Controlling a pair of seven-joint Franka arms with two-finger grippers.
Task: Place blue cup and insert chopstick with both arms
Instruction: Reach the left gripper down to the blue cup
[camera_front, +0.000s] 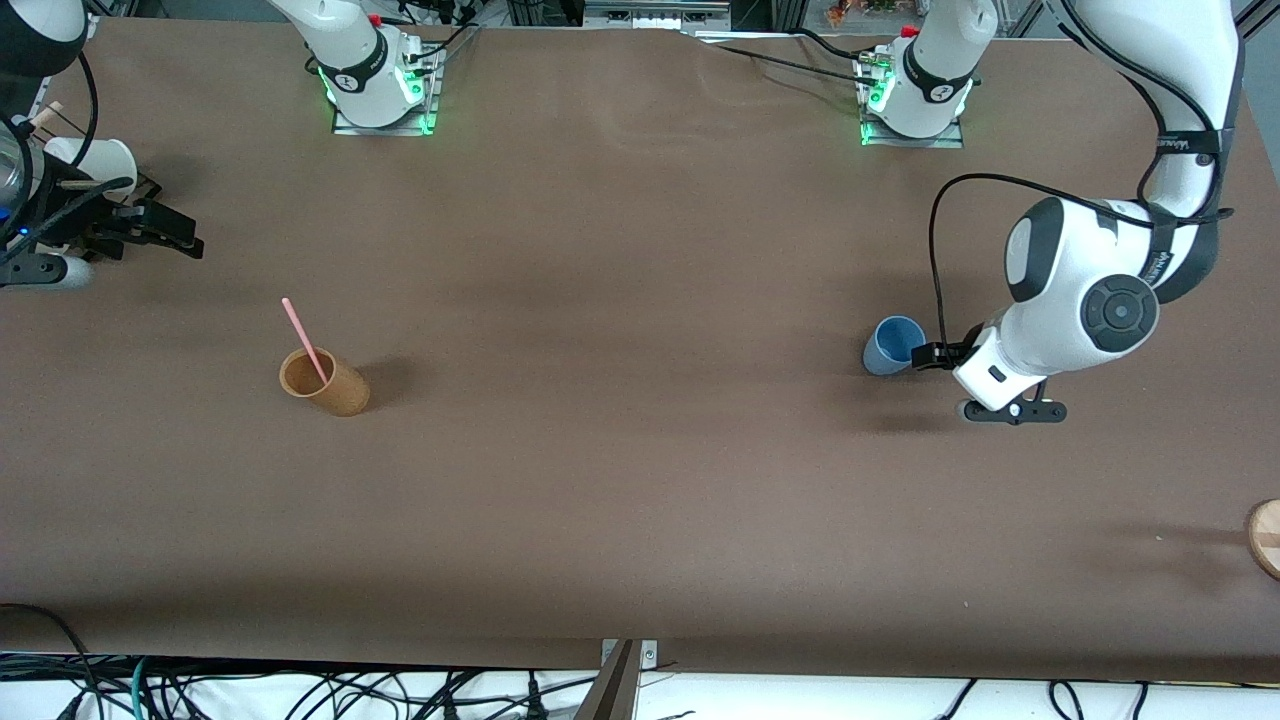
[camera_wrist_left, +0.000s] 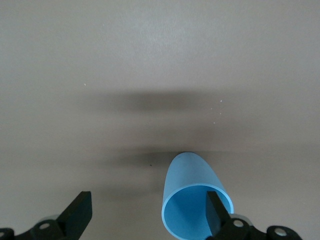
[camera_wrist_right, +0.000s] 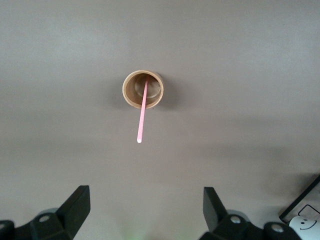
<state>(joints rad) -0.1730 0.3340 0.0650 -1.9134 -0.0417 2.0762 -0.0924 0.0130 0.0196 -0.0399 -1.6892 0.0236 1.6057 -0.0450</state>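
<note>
My left gripper next is to grab the blue cup by its rim (camera_wrist_left: 164, 210), to place it for the pink chopstick.
The blue cup (camera_front: 885, 350) stands upright on the table toward the left arm's end. In the left wrist view the blue cup (camera_wrist_left: 187, 175) has one finger (camera_wrist_left: 216, 214) inside its mouth. My left gripper (camera_front: 930, 355) (camera_wrist_left: 147, 217) is open, down at the cup's rim, its other finger well clear of the cup wall. The pink chopstick (camera_front: 303, 340) (camera_wrist_right: 143, 112) leans in the tan cup (camera_front: 335, 388) (camera_wrist_right: 131, 95) toward the right arm's end. My right gripper (camera_front: 178, 232) (camera_wrist_right: 145, 212) is open and empty, raised at the right arm's end of the table, apart from the tan cup.
A white cup (camera_front: 100, 160) lies beside the right arm's wrist. A round wooden piece (camera_front: 1265, 537) sits at the table edge at the left arm's end. The brown table (camera_front: 640, 400) stretches bare between the two cups.
</note>
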